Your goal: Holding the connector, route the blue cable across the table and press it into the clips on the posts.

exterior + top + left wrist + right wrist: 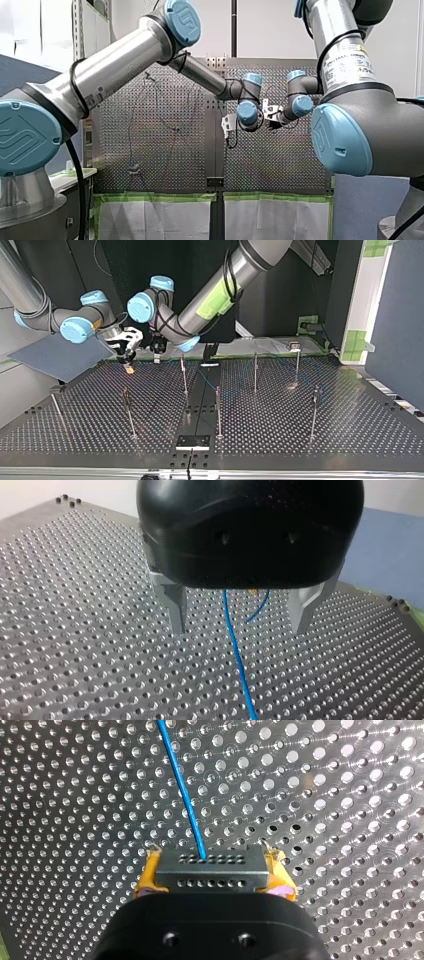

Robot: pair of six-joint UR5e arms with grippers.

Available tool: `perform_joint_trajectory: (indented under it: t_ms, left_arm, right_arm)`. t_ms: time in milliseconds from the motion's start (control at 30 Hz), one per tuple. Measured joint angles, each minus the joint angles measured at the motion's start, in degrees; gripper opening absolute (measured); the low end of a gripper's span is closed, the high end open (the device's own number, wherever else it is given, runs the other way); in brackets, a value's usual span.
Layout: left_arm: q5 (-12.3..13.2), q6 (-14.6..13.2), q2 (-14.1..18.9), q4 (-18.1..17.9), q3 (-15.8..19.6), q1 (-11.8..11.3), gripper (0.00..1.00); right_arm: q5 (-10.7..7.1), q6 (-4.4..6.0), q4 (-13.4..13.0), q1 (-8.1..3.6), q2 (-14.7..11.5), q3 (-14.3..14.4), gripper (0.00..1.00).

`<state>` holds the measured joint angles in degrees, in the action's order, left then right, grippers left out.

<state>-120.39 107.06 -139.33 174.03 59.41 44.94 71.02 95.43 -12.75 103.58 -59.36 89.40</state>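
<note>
The blue cable has to go into the clips, so my left gripper should next grab it by its bare part (166,745) beyond the grey connector (210,876).
In the right wrist view my right gripper (214,866) has its yellow pads (149,872) shut on the sides of a grey connector (210,876) with two rows of small holes. The blue cable (182,790) leaves the connector and runs ahead over the perforated plate. In the left wrist view my left gripper (240,629) stands open just above the plate, and the blue cable (236,650) passes between its metal fingers (176,607) without touching them. In the top view my right gripper (128,360) and my left gripper (157,347) hang close together at the table's far edge.
Several thin upright posts with clips stand on the perforated table (280,435), among them a post (183,372) near the grippers, another post (255,371) and a nearer post (218,410). A black plate (192,442) lies at the near edge. A grey sheet (55,357) lies at the top view's left.
</note>
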Motion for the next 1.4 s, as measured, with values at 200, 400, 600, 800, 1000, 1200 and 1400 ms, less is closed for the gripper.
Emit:
perform_joint_trajectory:
  t_ms: [200, 400, 600, 800, 1000, 1200, 1400]
  left_arm:
    - [0.2, 0.2, -1.0, -0.6, -2.1, -1.5, 1.0]
    - [0.9, 0.6, -1.2, -1.0, -2.4, -2.1, 1.0]
    - [2.1, 1.3, -3.1, 0.4, -4.1, -1.6, 1.0]
    - [1.4, 2.2, -6.2, 1.5, -6.9, -1.6, 1.0]
    - [0.0, 2.2, -6.9, 1.5, -7.5, -1.4, 0.74]
    - [-1.2, 2.2, -6.9, 1.7, -7.5, -0.7, 0.16]
    - [-3.4, 2.4, -6.8, 1.7, -7.9, 0.3, 0.0]
  right_arm:
    - [0.0, -0.01, 0.0, 0.0, 0.0, 0.0, 0.0]
    - [0.0, -0.08, 0.0, -0.05, 0.0, 0.0, 0.0]
    - [-0.47, -0.06, 0.0, -0.08, -0.1, 0.0, 0.0]
    - [-0.76, -0.05, 0.0, -0.08, -0.1, 0.0, 0.0]
    - [-0.79, -0.01, -0.1, -0.09, -0.1, 0.0, 0.0]
    - [-0.79, 0.02, -0.1, -0.09, -0.2, -0.1, 0.0]
    - [-0.85, -0.04, 0.1, -0.08, -0.8, -0.4, 0.0]
